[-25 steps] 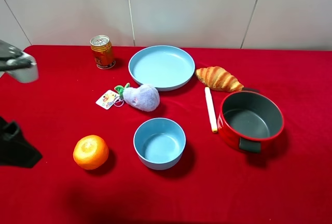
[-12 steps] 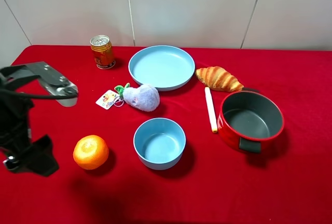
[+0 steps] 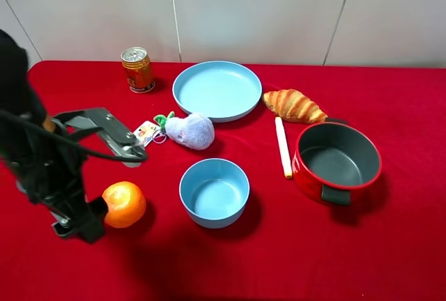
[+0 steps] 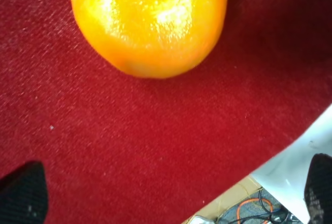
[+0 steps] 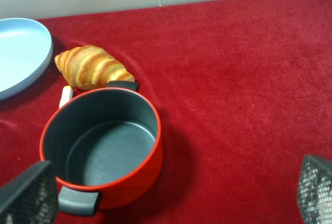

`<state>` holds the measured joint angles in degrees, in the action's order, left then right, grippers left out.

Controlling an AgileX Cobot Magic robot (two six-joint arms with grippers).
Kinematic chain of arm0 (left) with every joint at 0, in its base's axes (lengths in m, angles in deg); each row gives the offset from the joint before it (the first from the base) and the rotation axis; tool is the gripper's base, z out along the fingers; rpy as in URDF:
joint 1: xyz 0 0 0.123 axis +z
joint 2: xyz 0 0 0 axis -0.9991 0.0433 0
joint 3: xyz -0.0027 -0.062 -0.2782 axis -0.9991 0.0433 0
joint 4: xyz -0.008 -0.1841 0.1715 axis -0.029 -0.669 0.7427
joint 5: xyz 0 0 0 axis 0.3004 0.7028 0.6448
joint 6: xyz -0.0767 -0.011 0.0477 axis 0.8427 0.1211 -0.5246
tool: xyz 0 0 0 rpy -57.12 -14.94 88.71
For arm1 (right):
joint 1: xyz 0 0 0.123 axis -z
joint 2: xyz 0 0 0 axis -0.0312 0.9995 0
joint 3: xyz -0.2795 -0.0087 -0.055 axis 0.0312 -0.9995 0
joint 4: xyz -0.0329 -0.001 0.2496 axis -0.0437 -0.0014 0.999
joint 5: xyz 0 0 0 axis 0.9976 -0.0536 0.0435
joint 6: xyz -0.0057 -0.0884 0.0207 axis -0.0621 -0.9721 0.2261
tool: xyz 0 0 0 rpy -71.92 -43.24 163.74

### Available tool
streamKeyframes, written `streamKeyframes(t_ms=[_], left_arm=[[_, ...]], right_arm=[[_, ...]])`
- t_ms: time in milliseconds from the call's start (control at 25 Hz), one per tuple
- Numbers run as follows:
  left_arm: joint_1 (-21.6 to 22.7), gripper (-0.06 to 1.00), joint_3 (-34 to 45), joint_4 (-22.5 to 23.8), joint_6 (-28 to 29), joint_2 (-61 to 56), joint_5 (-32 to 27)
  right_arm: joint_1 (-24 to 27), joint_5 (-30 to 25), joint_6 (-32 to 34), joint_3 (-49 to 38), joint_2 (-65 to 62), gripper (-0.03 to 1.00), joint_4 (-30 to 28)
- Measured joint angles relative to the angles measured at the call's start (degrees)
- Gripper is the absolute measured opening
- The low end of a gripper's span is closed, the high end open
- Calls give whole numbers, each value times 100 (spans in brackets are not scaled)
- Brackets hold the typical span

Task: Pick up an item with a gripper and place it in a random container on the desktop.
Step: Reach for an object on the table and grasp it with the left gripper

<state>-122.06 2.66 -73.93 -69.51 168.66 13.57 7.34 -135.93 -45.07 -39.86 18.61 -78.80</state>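
My left gripper needs to grab the orange fruit by its round middle (image 3: 124,205) next, to move it into a container (image 3: 214,193).
The orange fruit (image 3: 122,204) sits on the red desktop (image 3: 390,259) at the front left. It lies in the far part of the left wrist view (image 4: 150,22). My left gripper (image 3: 111,188) is open, hovering right at the fruit's left side. Its black fingertips (image 4: 23,198) stand wide apart, and the fruit lies ahead of them, not between them. The small deep light-blue bowl (image 3: 212,200) stands empty just right of the fruit. My right gripper (image 5: 171,193) is open and empty, out of the high view, above the cloth near the red pot.
A wide blue plate (image 3: 217,90), a drink can (image 3: 138,70) and a croissant (image 3: 294,105) lie at the back. A grey-purple plush (image 3: 189,131) with a tag lies mid-table. A white stick (image 3: 283,146) lies beside the red pot (image 3: 336,161).
My left arm has swung in from the left edge to the right and down, and its open gripper now reaches the fruit. Nothing on the table has moved.
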Motion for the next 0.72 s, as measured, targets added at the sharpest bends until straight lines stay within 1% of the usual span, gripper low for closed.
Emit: streamKeyframes(t_ms=[280, 720], left_arm=[[-55, 99, 0, 86, 105, 625, 453], [-55, 99, -6, 109, 96, 1402, 1518]], right_arm=[[0, 0, 0, 0, 0, 69, 0], [0, 0, 0, 0, 0, 69, 0]])
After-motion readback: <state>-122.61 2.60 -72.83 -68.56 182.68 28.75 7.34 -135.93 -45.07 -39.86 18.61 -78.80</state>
